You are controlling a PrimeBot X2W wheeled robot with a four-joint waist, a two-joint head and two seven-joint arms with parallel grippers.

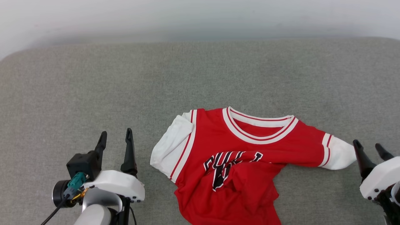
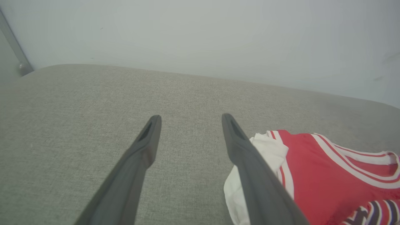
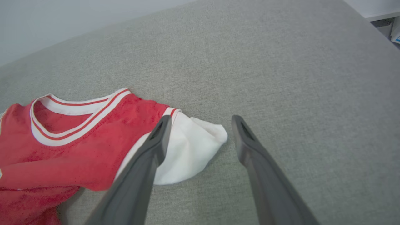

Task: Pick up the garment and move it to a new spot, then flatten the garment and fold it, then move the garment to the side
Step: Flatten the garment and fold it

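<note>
The garment's chest is rumpled, and a loose fold stands up at its bunched white sleeve end, so my left gripper should grab the garment there next.
The garment, a red jersey with white sleeves, a striped round neck and black lettering, lies chest up and rumpled on the grey cushion. Its lower part is bunched up over the lettering. My left gripper stands open to the left of the garment's left sleeve, holding nothing. In the left wrist view that sleeve sits just right of my left gripper. My right gripper is open beside the tip of the right sleeve. The right wrist view shows that white sleeve lying loose between my right gripper's fingers.
The grey fabric cushion ends at a pale wall at the back. A metal bar stands at the far left corner. A shelf edge shows past the cushion's right side.
</note>
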